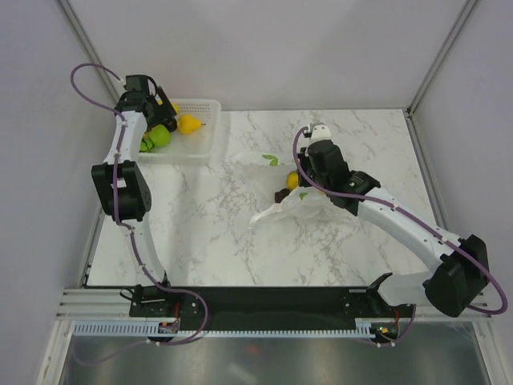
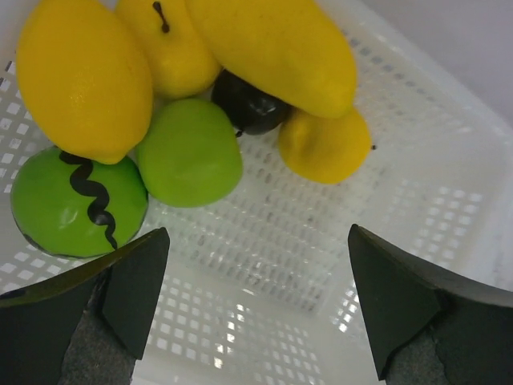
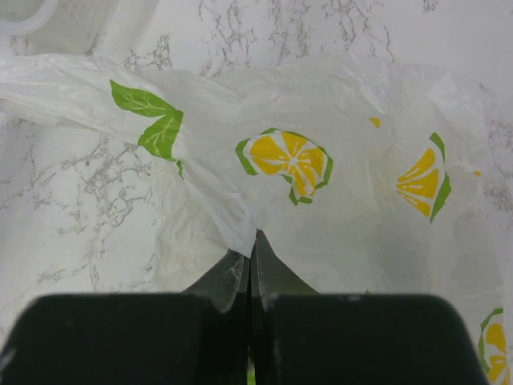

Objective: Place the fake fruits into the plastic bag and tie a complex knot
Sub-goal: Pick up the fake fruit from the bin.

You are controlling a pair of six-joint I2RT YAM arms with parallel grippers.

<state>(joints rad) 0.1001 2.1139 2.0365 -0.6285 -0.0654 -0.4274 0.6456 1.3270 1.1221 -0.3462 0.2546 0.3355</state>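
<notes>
The plain green fruit has round sides, and the robot's left gripper needs to grab it by them next, so its far end stays free to enter the plastic bag point(image 3: 345, 120).
Several fake fruits lie in a white perforated basket point(image 2: 417, 160): a yellow lemon point(image 2: 84, 76), a yellow mango point(image 2: 276, 48), two green ones point(image 2: 188, 152), a black one point(image 2: 248, 104). My left gripper point(image 2: 256, 297) hovers open well above the basket floor, higher than the fruits, holding nothing. From above, this gripper point(image 1: 157, 108) sits over the basket's left end. The plastic bag point(image 3: 345, 120), white with lemon prints, lies crumpled at mid-table point(image 1: 272, 212). A yellow fruit point(image 1: 292, 180) and a dark one show in it. My right gripper point(image 3: 255, 241) is shut on a fold of the bag's film.
The basket point(image 1: 204, 148) stands at the table's back left, near the left wall. Marble tabletop stretches in front of the bag. The right arm reaches in from the near right corner.
</notes>
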